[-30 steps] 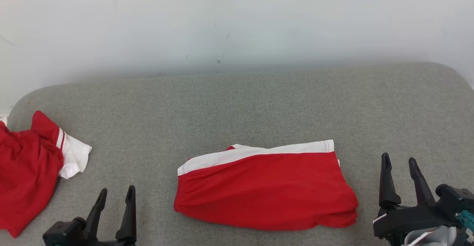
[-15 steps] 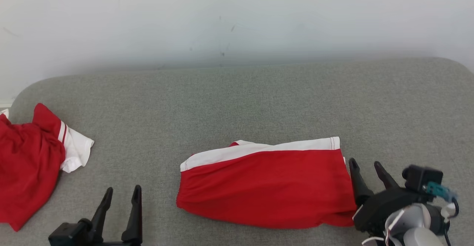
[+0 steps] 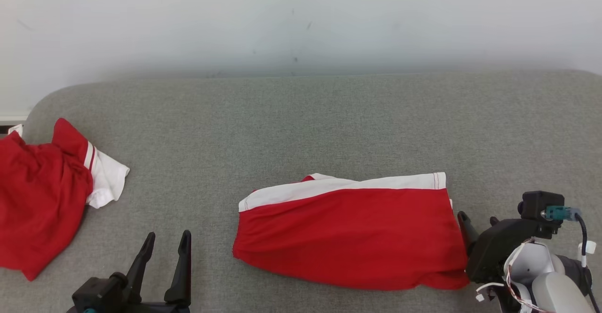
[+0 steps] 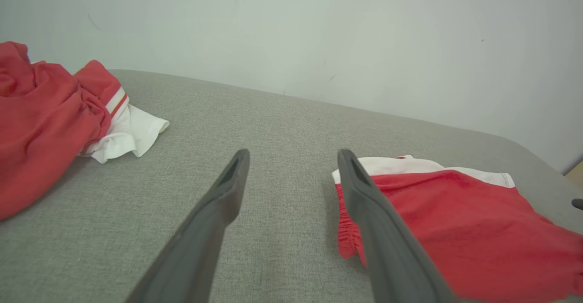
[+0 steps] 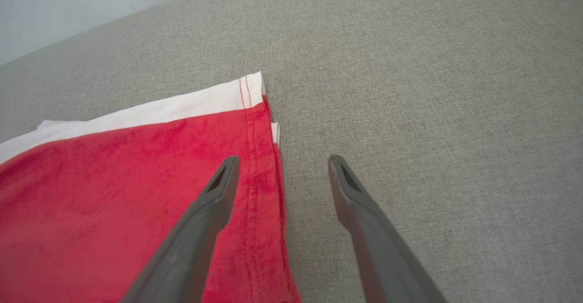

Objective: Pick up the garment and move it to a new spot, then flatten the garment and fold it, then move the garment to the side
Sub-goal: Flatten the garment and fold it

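Observation:
Next, my right gripper grabs the garment by its layered hem edge [image 3: 455, 222], where empty cushion leaves room, since the garment's red body [image 3: 350, 239] lies flat on the cushion.
The garment [image 3: 348, 237] is red with a white band along its far edge and lies folded flat on the grey cushion [image 3: 301, 129]. My right gripper [image 3: 477, 217] is tipped down at its right edge, open. In the right wrist view the right gripper [image 5: 283, 159] straddles the hem of the garment [image 5: 114, 193], with the left finger over red cloth and the right finger over bare cushion. My left gripper [image 3: 168, 235] stands open at the lower left, apart from the garment. In its own view the left gripper [image 4: 292, 155] holds nothing, with the garment [image 4: 455, 221] to its right.
A second red and white garment [image 3: 42, 195] lies crumpled at the cushion's left end, also in the left wrist view [image 4: 45, 120]. A pale wall [image 3: 301, 21] stands behind the cushion. Bare cushion runs between the two garments and right of the folded one.
My right gripper has swung left and tipped down, from standing clear on the right to the garment's right edge. The head camera has shifted a little. The left gripper has kept its place.

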Motion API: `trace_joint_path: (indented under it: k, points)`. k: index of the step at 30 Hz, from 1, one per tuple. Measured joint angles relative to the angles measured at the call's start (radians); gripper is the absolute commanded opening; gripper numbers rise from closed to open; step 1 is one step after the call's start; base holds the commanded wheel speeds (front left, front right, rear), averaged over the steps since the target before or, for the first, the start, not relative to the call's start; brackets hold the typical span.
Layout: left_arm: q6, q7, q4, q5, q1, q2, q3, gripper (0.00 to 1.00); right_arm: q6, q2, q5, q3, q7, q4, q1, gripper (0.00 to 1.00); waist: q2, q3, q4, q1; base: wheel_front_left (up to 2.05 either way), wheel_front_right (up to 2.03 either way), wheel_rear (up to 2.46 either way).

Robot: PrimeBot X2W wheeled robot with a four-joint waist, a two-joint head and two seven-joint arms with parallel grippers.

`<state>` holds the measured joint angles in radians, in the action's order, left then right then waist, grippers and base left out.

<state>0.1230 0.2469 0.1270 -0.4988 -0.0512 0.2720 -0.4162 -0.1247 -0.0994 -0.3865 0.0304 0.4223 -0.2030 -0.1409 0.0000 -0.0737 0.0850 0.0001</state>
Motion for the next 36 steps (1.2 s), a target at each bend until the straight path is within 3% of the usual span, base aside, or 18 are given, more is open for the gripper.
trace_joint_path:
  k: [25,27,31,36]
  points:
    - [-0.006,-0.004,0.019,0.0,-0.037,-0.019,-0.012,1.0,0.0,0.045,0.112,0.089,0.372,-0.071,-0.113,1.0,0.0,-0.068,0.05,0.0,0.0,0.0,0.0]
    - [-0.009,-0.004,0.021,0.0,-0.037,-0.021,-0.013,1.0,0.0,0.046,0.115,0.09,0.393,-0.072,-0.124,0.91,0.0,-0.069,0.051,0.0,0.0,0.0,0.0]
    - [-0.01,-0.004,0.026,0.0,-0.041,-0.022,-0.014,1.0,0.0,0.047,0.117,0.089,0.433,-0.078,-0.144,0.49,0.0,-0.071,0.054,0.0,0.0,0.0,0.0]
    - [-0.019,-0.004,0.035,0.0,-0.047,-0.027,-0.019,1.0,0.0,0.046,0.11,0.073,0.474,-0.085,-0.157,0.25,0.0,-0.073,0.059,-0.0001,0.0,0.0,0.0]
